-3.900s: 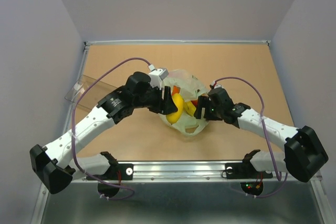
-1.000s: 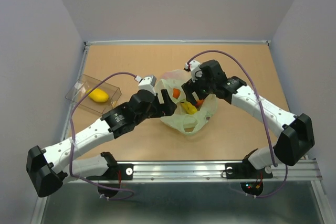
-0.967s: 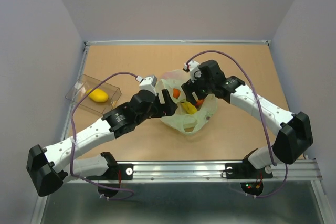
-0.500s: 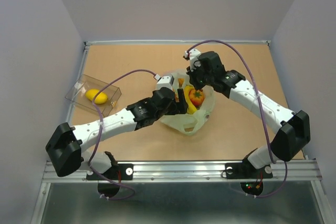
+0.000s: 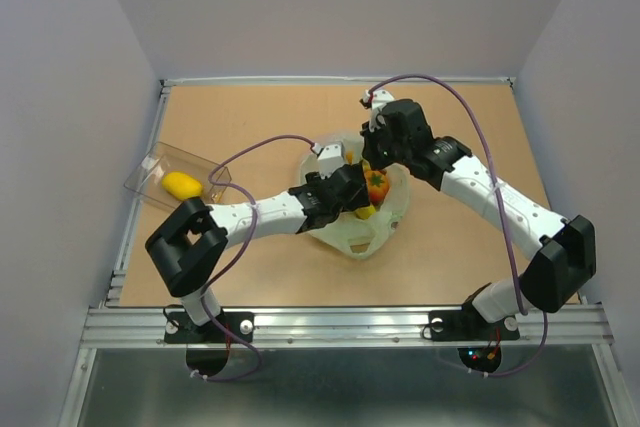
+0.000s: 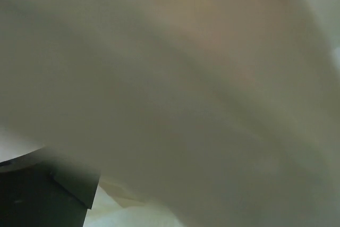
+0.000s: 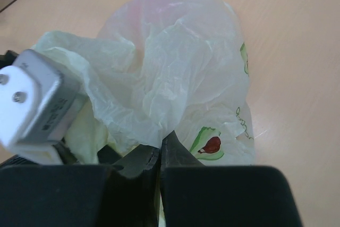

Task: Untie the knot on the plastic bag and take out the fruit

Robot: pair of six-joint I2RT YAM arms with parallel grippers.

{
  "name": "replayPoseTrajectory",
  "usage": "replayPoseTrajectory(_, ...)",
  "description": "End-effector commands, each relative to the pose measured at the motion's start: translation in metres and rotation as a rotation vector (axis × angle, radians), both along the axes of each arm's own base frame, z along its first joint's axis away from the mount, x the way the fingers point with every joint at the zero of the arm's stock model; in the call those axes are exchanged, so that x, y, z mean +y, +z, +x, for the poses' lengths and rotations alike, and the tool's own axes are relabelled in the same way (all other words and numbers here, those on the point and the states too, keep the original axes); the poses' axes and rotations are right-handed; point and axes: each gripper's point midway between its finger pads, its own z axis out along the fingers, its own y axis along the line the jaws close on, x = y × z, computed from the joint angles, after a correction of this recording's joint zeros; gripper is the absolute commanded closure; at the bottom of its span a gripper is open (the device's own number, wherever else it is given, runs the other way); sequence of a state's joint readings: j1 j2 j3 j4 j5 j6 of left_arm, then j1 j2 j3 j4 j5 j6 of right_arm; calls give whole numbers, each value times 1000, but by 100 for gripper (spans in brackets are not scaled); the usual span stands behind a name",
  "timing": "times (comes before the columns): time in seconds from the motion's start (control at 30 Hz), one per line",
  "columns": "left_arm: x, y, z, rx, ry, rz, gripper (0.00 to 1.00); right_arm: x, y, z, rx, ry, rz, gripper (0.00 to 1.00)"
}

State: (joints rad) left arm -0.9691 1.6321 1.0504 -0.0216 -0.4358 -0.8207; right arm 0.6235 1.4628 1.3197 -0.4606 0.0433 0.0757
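Observation:
Only pale film shows beside the visible fingertip, so closing my left gripper now would miss the yellow banana (image 5: 365,212). My left gripper reaches the banana first.
The pale green plastic bag (image 5: 352,230) lies open at mid-table, and the knot is out of view. Fruit shows in its mouth: an orange-red fruit with a green top (image 5: 377,185) and a yellow banana (image 5: 365,212). My left gripper (image 5: 357,191) reaches into the bag from the left. Its wrist view is filled with blurred film, with one dark finger (image 6: 37,195) at the lower left and nothing seen held. My right gripper (image 5: 373,161) is at the bag's far rim. In the right wrist view the right gripper (image 7: 161,150) is shut, pinching the bag's film (image 7: 164,78).
A clear rigid box (image 5: 160,169) stands at the table's left edge with a yellow fruit (image 5: 183,185) in it. The grey camera block of the left wrist (image 7: 37,104) sits close beside the right gripper. Purple cables arch over both arms.
My right gripper has shut on the bag's film at the far rim. My left arm has pushed further right into the bag. The orange-red fruit has come further into sight.

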Motion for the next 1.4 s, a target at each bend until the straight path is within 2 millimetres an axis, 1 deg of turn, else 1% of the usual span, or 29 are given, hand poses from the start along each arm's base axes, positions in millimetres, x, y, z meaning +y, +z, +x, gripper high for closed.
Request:
replayPoseTrajectory(0.0, -13, 8, 20, -44, 77, -27, 6, 3, 7, -1, -18, -33, 62, 99)
replayPoseTrajectory(0.07, -15, 1, 23, -40, 86, -14, 6, 5, 6, -2, -14, -28, 70, 99)
replayPoseTrajectory(0.13, -17, -8, 28, -32, 101, -1, 6, 6, 0, -4, 1, -26, 72, 99)
replayPoseTrajectory(0.23, -23, -16, 33, -29, 96, 21, 6, 5, -6, -5, 15, -35, 75, 99)
replayPoseTrajectory(0.3, -24, -22, 35, -26, 98, 34, 9, 5, -8, -5, 19, -41, 78, 99)
replayPoseTrajectory(0.37, -20, -29, 37, -15, 113, 44, 16, 2, -14, -5, 24, -53, 69, 99)
replayPoseTrajectory(0.4, -17, -30, 37, -15, 119, 53, 20, 1, -16, -4, 25, -62, 65, 99)
replayPoseTrajectory(0.43, -15, -30, 37, -16, 125, 59, 29, -2, -19, -3, 24, -82, 53, 99)
replayPoseTrajectory(0.53, -4, -28, 36, -26, 138, 86, 50, -8, -23, 2, 16, -130, 41, 99)
replayPoseTrajectory(0.57, -3, -26, 36, -33, 137, 91, 61, -13, -24, 4, 9, -155, 29, 99)
replayPoseTrajectory(0.63, 4, -16, 35, -55, 138, 104, 75, -20, -25, 10, -6, -200, 11, 99)
replayPoseTrajectory(0.67, 9, -8, 34, -70, 132, 112, 84, -21, -27, 12, -9, -215, 5, 99)
replayPoseTrajectory(0.73, 14, 1, 33, -93, 125, 120, 88, -25, -28, 15, -18, -237, -9, 99)
replayPoseTrajectory(0.77, 16, 5, 32, -101, 119, 125, 93, -29, -28, 18, -26, -259, -21, 99)
replayPoseTrajectory(0.8, 22, 13, 29, -119, 114, 127, 94, -29, -28, 21, -28, -265, -28, 99)
replayPoseTrajectory(0.87, 31, 20, 25, -133, 116, 128, 94, -33, -29, 25, -36, -293, -42, 99)
replayPoseTrajectory(0.9, 39, 27, 22, -150, 116, 128, 95, -35, -31, 28, -36, -304, -49, 99)
replayPoseTrajectory(0.97, 46, 34, 18, -170, 108, 125, 95, -39, -32, 31, -38, -322, -60, 99)
replayPoseTrajectory(1.0, 52, 39, 13, -181, 103, 117, 95, -40, -34, 33, -35, -330, -61, 99)
replayPoseTrajectory(1.03, 55, 49, 12, -204, 93, 107, 95, -42, -34, 34, -36, -342, -62, 99)
replayPoseTrajectory(1.07, 57, 43, 10, -197, 88, 114, 95, -42, -34, 35, -37, -347, -61, 99)
replayPoseTrajectory(1.1, 63, 41, 5, -200, 75, 133, 95, -44, -32, 37, -40, -360, -57, 99)
replayPoseTrajectory(1.17, 67, 36, 0, -191, 55, 145, 95, -48, -27, 41, -53, -383, -54, 99)
replayPoseTrajectory(1.2, 67, 40, -1, -207, 42, 130, 95, -50, -25, 43, -59, -396, -53, 99)
replayPoseTrajectory(1.23, 70, 32, -5, -196, 27, 138, 95, -53, -20, 47, -71, -416, -52, 99)
replayPoseTrajectory(1.3, 76, 28, -13, -206, -6, 148, 95, -60, -16, 52, -81, -448, -45, 99)
replayPoseTrajectory(1.37, 74, 28, -16, -215, -45, 136, 95, -61, -10, 55, -83, -456, -19, 99)
